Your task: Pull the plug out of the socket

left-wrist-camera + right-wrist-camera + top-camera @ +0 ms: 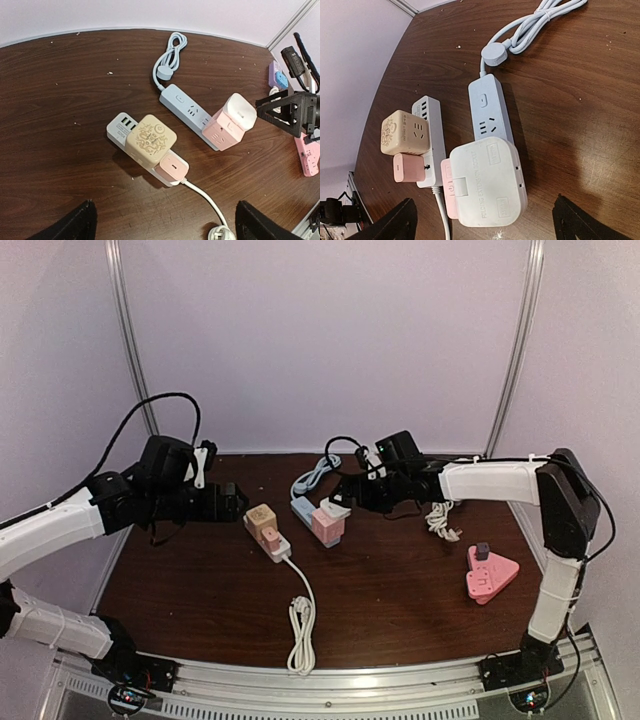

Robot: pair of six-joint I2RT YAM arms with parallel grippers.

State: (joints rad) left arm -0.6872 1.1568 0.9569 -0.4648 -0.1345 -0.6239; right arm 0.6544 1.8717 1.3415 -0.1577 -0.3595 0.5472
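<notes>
The right gripper grabs the white folding plug (336,508) (487,182) across its broad sides at the plug's slotted edge next, to pull it off. The pink cube stays free.
A white power strip (280,548) carries a beige cube adapter (261,519) and a small pink plug (272,536). To its right a blue power strip (303,507) holds a pink cube (327,525) with a white folding plug (336,508) on top. My left gripper (235,498) hovers open left of the white strip; its wrist view shows the pink plug (171,167) and beige cube (150,140) ahead of the gripper (165,227). My right gripper (352,495) stands open beside the white folding plug (487,182), its fingers (400,220) wide on either side without touching.
A pink triangular socket (490,575) with a dark plug lies at the right. The white strip's cable and its coil (300,625) run toward the near edge. A blue cable coil (315,475) and a white cable bundle (440,520) lie at the back.
</notes>
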